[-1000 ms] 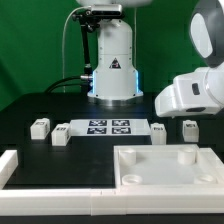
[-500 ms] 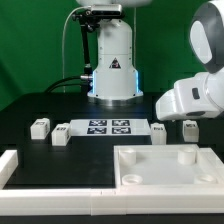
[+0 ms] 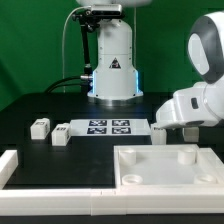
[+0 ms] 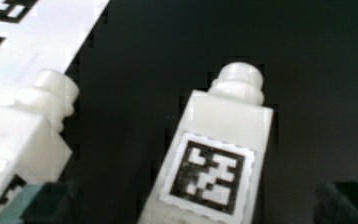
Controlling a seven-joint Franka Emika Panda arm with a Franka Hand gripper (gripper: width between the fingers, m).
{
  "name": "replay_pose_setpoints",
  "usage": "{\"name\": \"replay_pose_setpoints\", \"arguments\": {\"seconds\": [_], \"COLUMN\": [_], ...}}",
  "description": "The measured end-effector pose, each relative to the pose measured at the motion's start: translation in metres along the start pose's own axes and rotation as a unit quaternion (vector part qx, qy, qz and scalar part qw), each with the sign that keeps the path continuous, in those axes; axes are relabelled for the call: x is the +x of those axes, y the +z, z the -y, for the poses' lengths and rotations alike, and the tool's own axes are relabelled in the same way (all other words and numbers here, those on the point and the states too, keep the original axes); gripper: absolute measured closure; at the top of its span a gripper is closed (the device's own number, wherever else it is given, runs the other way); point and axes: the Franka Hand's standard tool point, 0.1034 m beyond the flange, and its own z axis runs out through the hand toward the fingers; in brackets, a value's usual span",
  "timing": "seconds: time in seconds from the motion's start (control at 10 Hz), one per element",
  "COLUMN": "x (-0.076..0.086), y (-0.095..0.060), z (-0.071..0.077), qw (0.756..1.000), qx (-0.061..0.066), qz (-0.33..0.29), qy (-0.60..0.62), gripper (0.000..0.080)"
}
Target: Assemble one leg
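Observation:
The leg should be grabbed next by its square-tagged block body [image 4: 210,176] with my gripper, so that the leg's rounded peg stays free for assembly.
In the wrist view a leg [image 4: 220,150], a stubby white block with a square tag on its face and a rounded peg at its end, lies on the black table between my open gripper [image 4: 197,205]. One dark fingertip [image 4: 30,204] shows on either side of it, neither touching. A second leg [image 4: 25,125] lies beside it, nearer the marker board [image 4: 16,30]. In the exterior view the white hand [image 3: 190,108] hangs low over the legs at the board's right end, and both legs peek out. Two more legs [image 3: 39,127] [image 3: 62,133] lie left of the board.
The large white tray-like piece with corner holes [image 3: 165,165] lies at the front right. A white raised border [image 3: 12,165] runs along the front left. The marker board [image 3: 108,127] lies in front of the robot base [image 3: 112,70].
The hand has moved down. It now partly covers the rightmost leg, which showed before.

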Motion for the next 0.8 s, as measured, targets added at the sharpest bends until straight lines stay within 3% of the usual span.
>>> {"name": "replay_pose_setpoints", "arguments": {"seconds": [0.4,0.5,0.6,0.7,0.8], "x": [0.0020,0.0021,0.0021,0.0021,0.0021], "y": [0.0041,0.0042,0.0044,0.0045,0.0044], "z": [0.0006,0.0006,0.0006,0.0007,0.0007], "qw": [1.000,1.000,1.000,1.000,1.000], "qx": [0.001,0.001,0.001,0.001,0.001], "qz": [0.001,0.001,0.002,0.002,0.002], "qy": [-0.001,-0.002,-0.002,-0.002,-0.002], "gripper": [0.0197,0.0379,0.0379,0.0510,0.0509]}}
